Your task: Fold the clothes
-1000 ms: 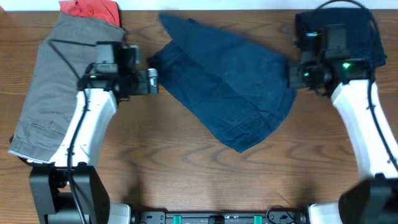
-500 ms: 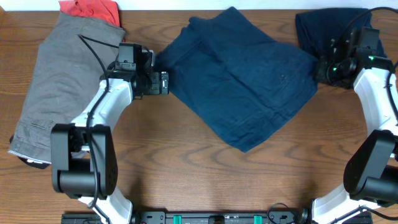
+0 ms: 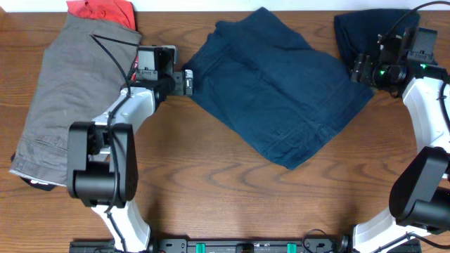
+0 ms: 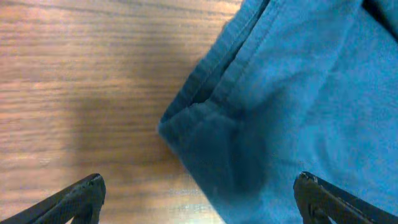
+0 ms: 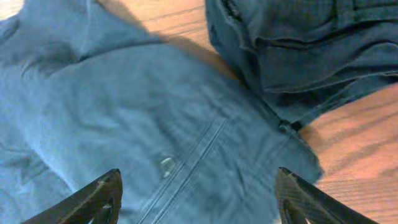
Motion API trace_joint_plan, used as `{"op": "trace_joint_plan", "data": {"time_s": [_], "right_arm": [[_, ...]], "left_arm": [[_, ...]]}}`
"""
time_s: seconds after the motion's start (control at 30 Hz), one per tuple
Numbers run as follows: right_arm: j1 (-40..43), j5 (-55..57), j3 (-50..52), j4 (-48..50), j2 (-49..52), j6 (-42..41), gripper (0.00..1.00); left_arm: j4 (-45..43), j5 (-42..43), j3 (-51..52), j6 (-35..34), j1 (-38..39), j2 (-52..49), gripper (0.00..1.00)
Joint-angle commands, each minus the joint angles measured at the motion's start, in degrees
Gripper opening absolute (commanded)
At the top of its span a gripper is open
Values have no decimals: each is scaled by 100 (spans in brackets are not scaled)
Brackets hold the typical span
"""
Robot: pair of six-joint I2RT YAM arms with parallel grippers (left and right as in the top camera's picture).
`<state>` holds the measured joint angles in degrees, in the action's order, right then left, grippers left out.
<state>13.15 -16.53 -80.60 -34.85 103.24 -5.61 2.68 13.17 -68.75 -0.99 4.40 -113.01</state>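
Note:
I will next grab the dark blue denim shorts (image 3: 274,84) by their hemmed corner with my left gripper, to pull them into place for folding.
The dark blue denim shorts (image 3: 274,84) lie spread flat in the middle of the table, tilted diagonally. My left gripper (image 3: 188,82) hovers at their left corner, open; in the left wrist view that hemmed corner (image 4: 205,124) lies between the fingers of the left gripper (image 4: 199,180). My right gripper (image 3: 357,68) stands open over the shorts' right edge. In the right wrist view, the right gripper (image 5: 199,175) spans a stitched seam and a rivet (image 5: 166,165), holding nothing. Other clothes: grey-khaki shorts (image 3: 60,91), a red-orange garment (image 3: 102,10), a dark navy one (image 3: 365,31).
The grey-khaki shorts lie along the left side under my left arm, with the red-orange garment at their far end. The folded dark navy garment (image 5: 311,43) sits at the back right, just beyond the denim's edge. Bare wood (image 3: 211,197) runs along the table's front.
My right gripper has opened and let go of the denim's right edge. The shorts were pulled right and spread flat. My left gripper shifted slightly up and right, staying open.

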Motion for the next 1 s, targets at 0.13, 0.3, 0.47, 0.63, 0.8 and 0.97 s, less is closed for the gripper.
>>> {"op": "trace_joint_plan", "data": {"time_s": [0.13, 0.3, 0.47, 0.63, 0.8, 0.97], "right_arm": [[-190, -175, -20, -81, -15, 142, 75], [-317, -173, -20, -76, -15, 142, 70], [-409, -173, -20, -76, -15, 142, 64], [-476, -170, -20, -76, -15, 140, 57], [-487, -170, -20, -142, -15, 142, 52], [-496, -170, -20, -293, -15, 142, 48]], "left_arm": [[-107, 136, -70, 31, -7, -369, 98], [-131, 136, -70, -35, 9, -369, 88], [-175, 136, -70, -35, 66, -382, 63], [-223, 136, -70, -37, 122, -385, 27], [-192, 136, -105, -210, 74, -345, 6], [612, 131, -422, -203, -186, 28, 6]]}}
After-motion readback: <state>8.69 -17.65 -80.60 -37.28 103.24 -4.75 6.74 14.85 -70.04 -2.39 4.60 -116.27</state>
